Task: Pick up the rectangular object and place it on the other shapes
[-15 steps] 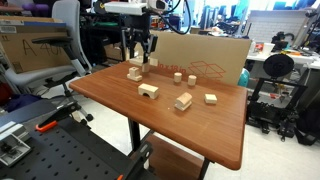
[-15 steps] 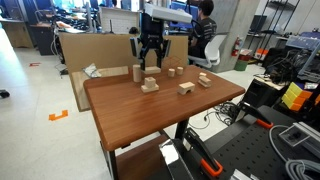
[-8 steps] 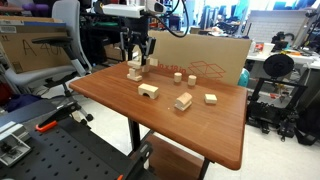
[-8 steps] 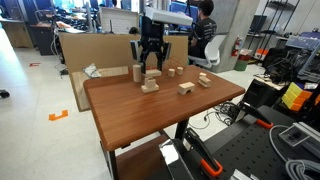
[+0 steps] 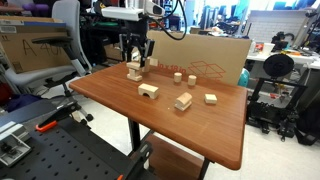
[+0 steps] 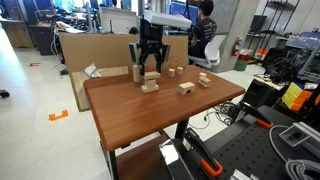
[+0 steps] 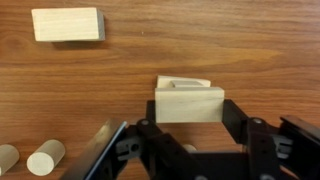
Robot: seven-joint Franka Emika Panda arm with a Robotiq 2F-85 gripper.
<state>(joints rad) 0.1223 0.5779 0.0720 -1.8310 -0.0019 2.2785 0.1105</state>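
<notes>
The rectangular object is level and close above the other shapes and would land on them, so my gripper should open now.
My gripper is shut on the rectangular object, a flat pale wooden bar held across the jaws. Just beneath it, a piece of the other shapes shows past the bar's far edge. In both exterior views the gripper hangs straight over the cluster of pale blocks at the table's far side. The bar sits very near the cluster; I cannot tell if it touches.
A pale arch block, a chunkier block, a smaller block and two small cylinders lie on the brown table. A cardboard sheet stands behind.
The gripper with the bar has shifted slightly and come a little lower over the cluster. The other blocks have not moved.
</notes>
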